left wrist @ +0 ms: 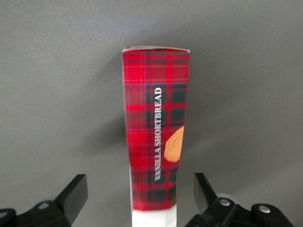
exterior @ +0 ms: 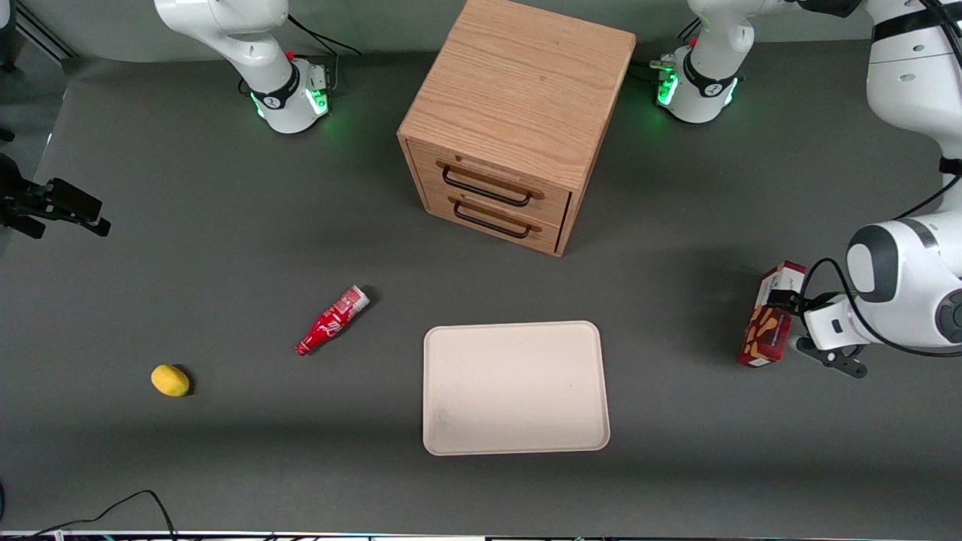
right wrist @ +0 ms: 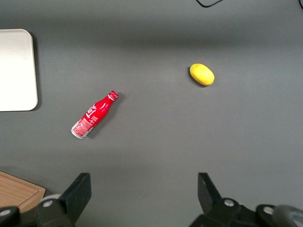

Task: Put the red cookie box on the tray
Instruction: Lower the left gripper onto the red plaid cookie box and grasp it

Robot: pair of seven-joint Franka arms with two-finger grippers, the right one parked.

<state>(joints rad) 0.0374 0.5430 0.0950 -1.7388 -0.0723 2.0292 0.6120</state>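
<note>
Next, my left gripper should grab the red cookie box around its middle to place the box on the tray.
The red cookie box, dark red plaid with a white end panel, stands on the table toward the working arm's end, well away from the pale beige tray. My left gripper is at the box's white upper end. In the left wrist view the gripper is open, with one black finger on each side of the box and a gap between each finger and the cardboard. The tray holds nothing; its corner also shows in the right wrist view.
A wooden two-drawer cabinet stands farther from the front camera than the tray. A red soda bottle lies beside the tray toward the parked arm's end, and a yellow lemon lies farther that way.
</note>
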